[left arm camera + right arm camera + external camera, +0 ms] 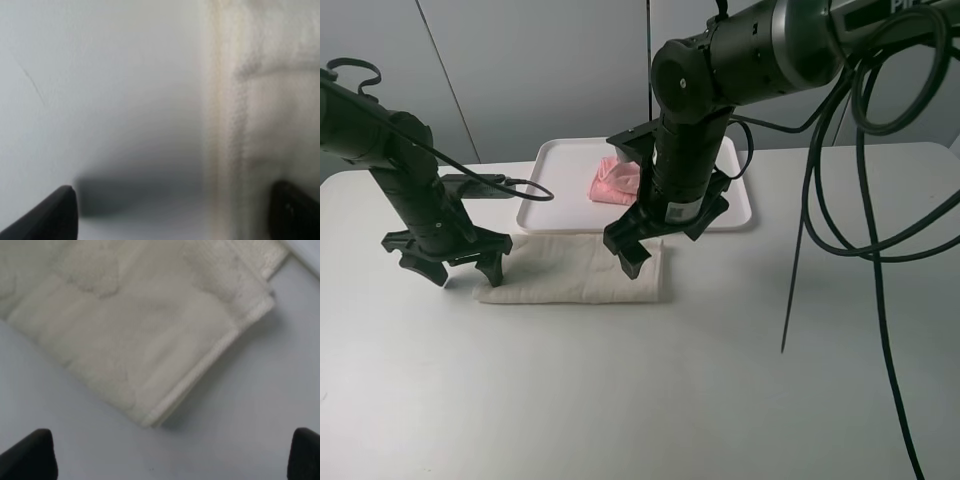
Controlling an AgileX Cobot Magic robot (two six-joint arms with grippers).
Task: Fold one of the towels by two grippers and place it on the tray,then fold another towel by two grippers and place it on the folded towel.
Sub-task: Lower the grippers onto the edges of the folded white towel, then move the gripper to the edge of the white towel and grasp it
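Observation:
I should next use my right gripper to pinch the cream-white towel [570, 270] by the hem at its folded end [660, 272], where the towel's edge stands up.
The cream-white towel [570, 270] lies folded into a long strip on the table, just in front of the white tray [560, 200]. The pale pink towel [615, 180] sits bunched on the tray, partly hidden behind the right arm. My left gripper [460, 270] stands open at the strip's left end, one finger over the towel's hem [260, 125] and one over bare table. My right gripper [665, 238] hangs open above the strip's right end. In the right wrist view the towel's folded corner [140, 330] lies below the gripper [167, 460], and nothing is between the fingers [30, 455].
Black cables [820, 200] loop down from the right arm over the right side of the white table [620, 400], one thin strand hanging near its middle right. A grey wall stands behind the tray.

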